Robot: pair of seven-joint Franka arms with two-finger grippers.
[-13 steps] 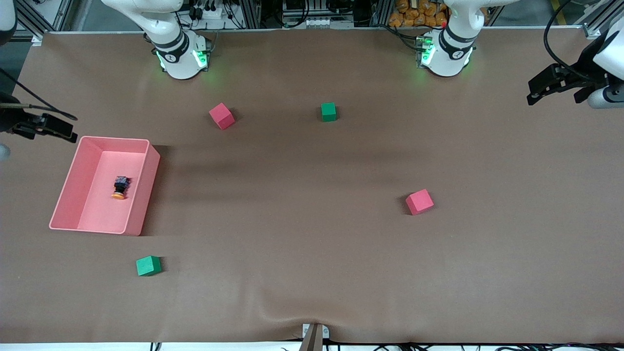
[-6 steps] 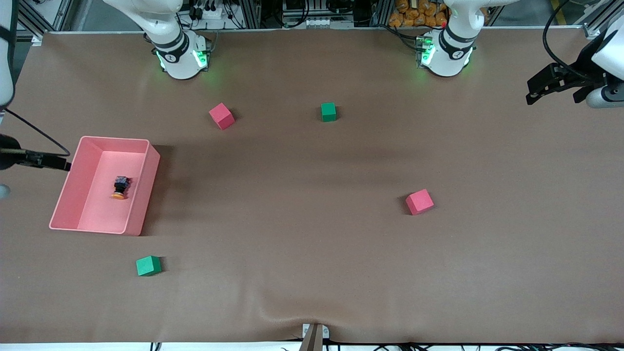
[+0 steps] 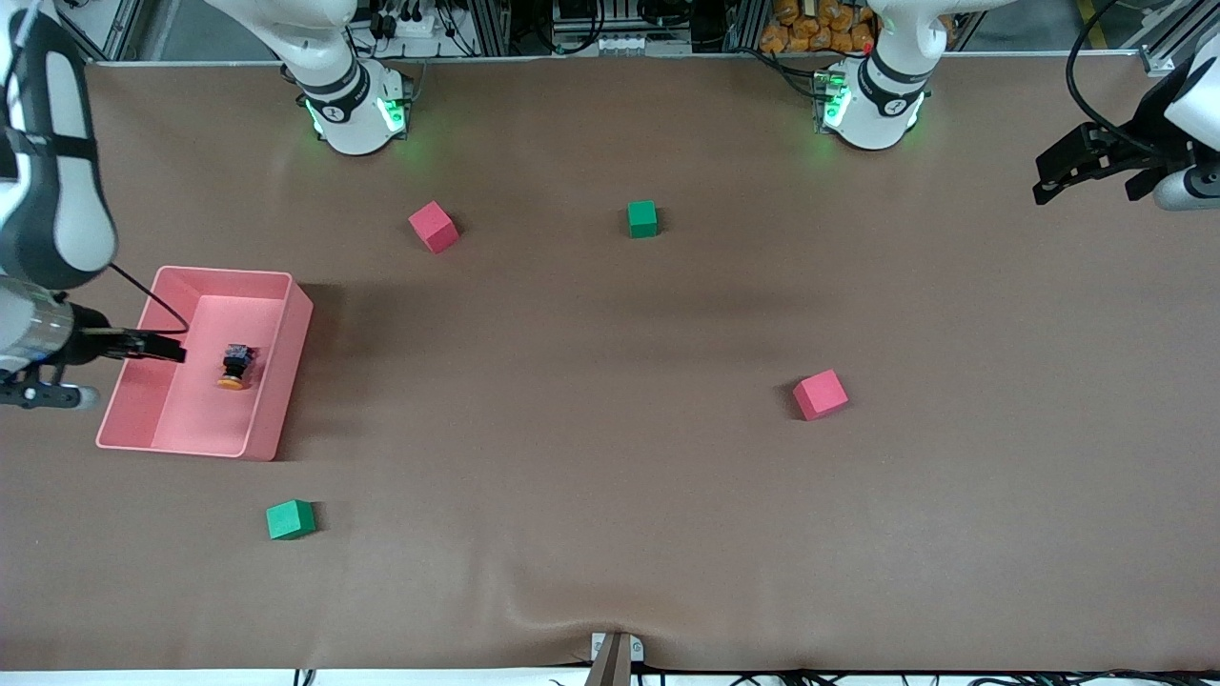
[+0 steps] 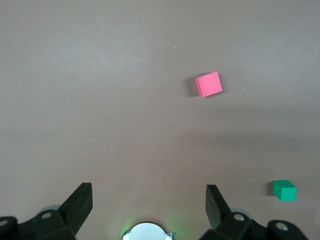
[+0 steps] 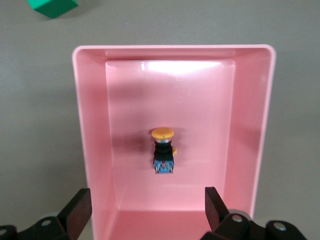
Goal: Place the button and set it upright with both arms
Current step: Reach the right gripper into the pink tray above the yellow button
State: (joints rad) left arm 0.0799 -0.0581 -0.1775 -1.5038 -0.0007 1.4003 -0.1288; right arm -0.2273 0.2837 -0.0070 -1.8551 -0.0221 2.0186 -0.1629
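My right gripper grabs the button by its black body (image 3: 235, 368) (image 5: 163, 151) next, to lift the button out and upright it.
The button (image 3: 233, 367) lies on its side in the pink bin (image 3: 272, 400), orange cap toward the front camera. In the right wrist view the button (image 5: 163, 150) shows its orange cap, black body and bluish end, in the middle of the bin (image 5: 175, 48). My right gripper (image 3: 172, 350) is open over the bin's end nearest the table edge, beside the button; it is empty in its own view (image 5: 147, 205). My left gripper (image 3: 1053, 181) waits open and empty over the left arm's end of the table, as its wrist view (image 4: 149, 200) shows.
Two pink cubes (image 3: 434, 227) (image 3: 820, 394) and two green cubes (image 3: 641, 218) (image 3: 290, 519) lie on the brown table. The left wrist view shows a pink cube (image 4: 208, 84) and a green cube (image 4: 284, 190). A green cube (image 5: 52, 6) lies outside the bin.
My right gripper has swung from the table's edge to over the pink bin, close to the button. The left arm has barely moved.
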